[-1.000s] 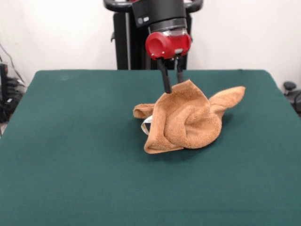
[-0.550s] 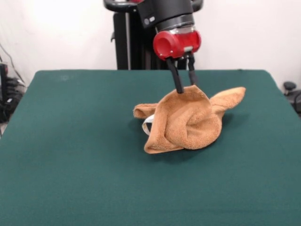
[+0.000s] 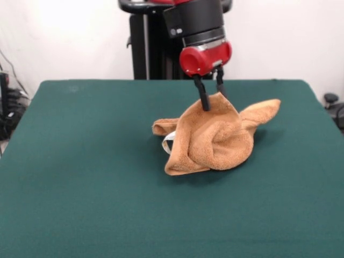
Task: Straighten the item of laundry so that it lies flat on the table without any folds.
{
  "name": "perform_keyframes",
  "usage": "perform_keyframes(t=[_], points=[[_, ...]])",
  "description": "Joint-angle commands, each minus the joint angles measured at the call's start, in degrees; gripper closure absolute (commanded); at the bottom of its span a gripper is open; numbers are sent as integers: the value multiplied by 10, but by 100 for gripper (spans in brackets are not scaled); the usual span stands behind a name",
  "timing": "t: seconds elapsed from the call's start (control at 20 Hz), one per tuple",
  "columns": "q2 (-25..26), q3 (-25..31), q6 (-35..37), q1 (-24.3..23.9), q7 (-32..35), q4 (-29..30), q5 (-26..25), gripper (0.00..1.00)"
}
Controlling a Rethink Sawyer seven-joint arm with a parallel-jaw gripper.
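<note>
My gripper grabs the towel by its raised peak (image 3: pixel 217 100) next, because that fold stands up while the rest lies in a rumpled heap.
The item of laundry (image 3: pixel 212 140), an orange-tan terry towel, lies bunched in a rumpled heap near the middle of the table (image 3: pixel 80 177). One corner sticks out to the right and a small white tag shows at its left edge. A fold of it stands up in a peak. My gripper (image 3: pixel 212 97) hangs right over that peak, open, with one black finger in front of the fold and the other behind it. The red wrist sits just above.
The green cloth of the table stretches wide on every side of the towel. The robot's black pedestal (image 3: pixel 148 43) stands behind the far edge. Some dark equipment shows past the table's left and right edges.
My gripper has moved to the right, from the peak's left edge to straddling it. The peak has kept nearly the same shape. The rest of the towel has stayed in place.
</note>
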Motion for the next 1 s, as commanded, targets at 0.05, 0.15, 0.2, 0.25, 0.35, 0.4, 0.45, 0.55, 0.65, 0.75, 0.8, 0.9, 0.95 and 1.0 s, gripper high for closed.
perform_keyframes(t=[0.05,0.15,0.2,0.25,0.35,0.4,0.45,0.55,0.65,0.75,0.8,0.9,0.95,1.0], points=[[12,41,120,19,-111,8,22,0],[9,45,135,16,-118,8,28,0],[8,47,141,15,-116,6,31,0],[7,47,144,16,-113,4,31,0],[6,39,157,22,-107,0,27,0],[6,41,153,21,-104,1,25,0],[6,42,152,20,-103,2,24,0],[7,43,147,20,-97,1,19,0],[6,53,127,14,-85,5,19,0],[6,68,102,4,-76,10,20,0],[6,76,93,-3,-75,13,21,0],[7,81,85,-7,-67,16,21,0],[8,85,80,-8,-64,17,21,0],[8,84,83,-8,-62,17,21,0]])
